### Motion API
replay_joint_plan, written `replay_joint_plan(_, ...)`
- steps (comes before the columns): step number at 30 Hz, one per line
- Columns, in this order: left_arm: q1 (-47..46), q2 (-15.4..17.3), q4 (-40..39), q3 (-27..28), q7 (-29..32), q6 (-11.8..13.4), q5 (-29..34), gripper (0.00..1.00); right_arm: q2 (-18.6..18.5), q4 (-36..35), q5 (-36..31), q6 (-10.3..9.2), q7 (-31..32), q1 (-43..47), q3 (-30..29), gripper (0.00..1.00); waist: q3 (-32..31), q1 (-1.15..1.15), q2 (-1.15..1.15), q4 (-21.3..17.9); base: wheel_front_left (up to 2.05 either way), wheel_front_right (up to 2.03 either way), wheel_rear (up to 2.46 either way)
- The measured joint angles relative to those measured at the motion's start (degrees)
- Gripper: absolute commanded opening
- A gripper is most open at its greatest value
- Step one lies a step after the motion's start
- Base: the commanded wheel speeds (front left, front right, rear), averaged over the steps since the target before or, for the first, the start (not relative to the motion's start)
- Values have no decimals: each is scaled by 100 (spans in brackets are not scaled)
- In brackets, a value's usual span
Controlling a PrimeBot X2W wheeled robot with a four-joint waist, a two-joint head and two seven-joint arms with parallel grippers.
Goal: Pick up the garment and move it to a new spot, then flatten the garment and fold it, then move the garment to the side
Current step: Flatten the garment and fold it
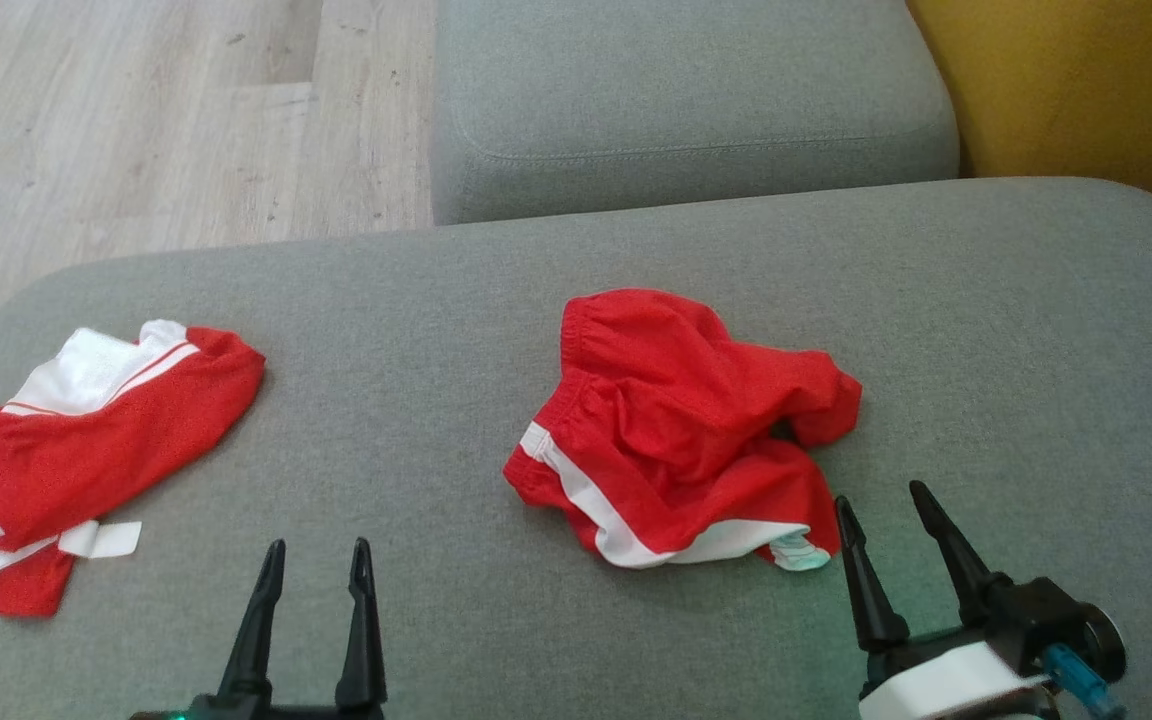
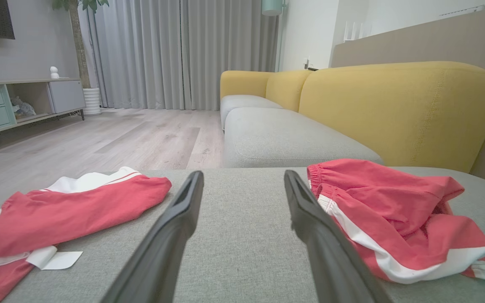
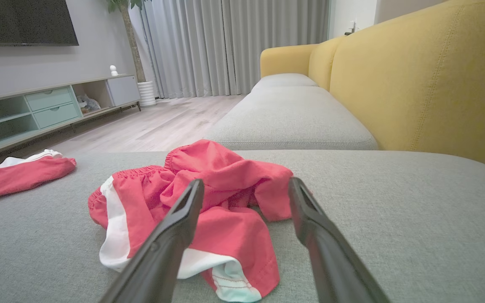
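I need to pick up the garment, and the garment's body (image 1: 674,426) lies slack. I should next use my left gripper to grab its waistband at the white stripe (image 1: 536,442), where the gathered edge sticks out.
A crumpled pair of red shorts with a white stripe, the garment (image 1: 681,430) (image 2: 394,214) (image 3: 209,198), lies in the middle of the grey sofa seat (image 1: 416,420). My right gripper (image 1: 881,500) (image 3: 244,185) is open just in front of its near right edge, its fingers apart and empty. Well to the garment's left, my left gripper (image 1: 318,555) (image 2: 242,176) stands open over bare cushion, holding nothing.
A second red and white garment (image 1: 66,450) (image 2: 57,214) lies at the seat's left end. Another grey cushion (image 1: 686,100) sits beyond, the yellow backrest (image 1: 1086,90) to the right, and wooden floor (image 1: 136,120) to the left.
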Motion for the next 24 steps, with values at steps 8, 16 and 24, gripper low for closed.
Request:
replay_joint_plan(8,-286,-1,255,-111,1,-382,-3,100,1,-2,22,0,0,-14,92,100,135,0,0,-132,0,0,0)
replay_joint_plan(16,-1805,8,1523,-546,0,-985,-68,100,1,-7,-31,0,1,-145,200,100,479,1,0,-463,0,0,0)
replay_joint_plan(24,-2960,493,2906,-1697,1,-1059,-598,100,0,-24,-130,0,1,-459,313,100,892,1,0,-857,0,0,0)
